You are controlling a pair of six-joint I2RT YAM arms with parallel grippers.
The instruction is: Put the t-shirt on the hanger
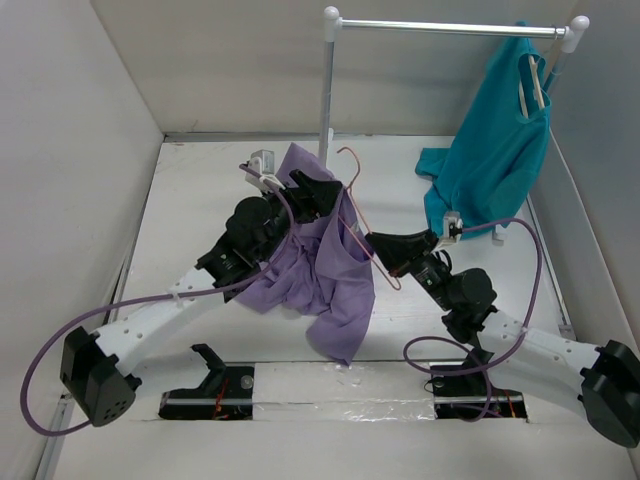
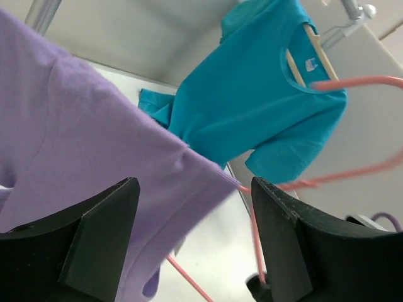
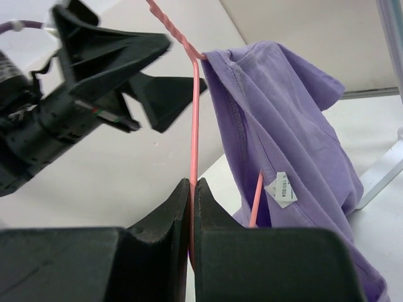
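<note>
My left gripper should grab the t-shirt's collar edge together with the hanger's bend next, so my right gripper can leave the shoulder wire for the t-shirt.
The lavender t-shirt hangs in a bunch from one shoulder of the pink wire hanger, held above the table. My right gripper is shut on the hanger's shoulder wire. In the right wrist view the fingers pinch the wire, and the shirt's collar hooks over the hanger's bend. My left gripper is open beside the shirt's upper edge. In the left wrist view its jaws stand wide apart with the shirt's shoulder by the collar lying loose between them. The hanger passes on the right.
A clothes rack with a white post and a metal bar stands at the back. A teal shirt hangs from it on a pale hanger and trails onto the table. Enclosure walls stand at left, right and back.
</note>
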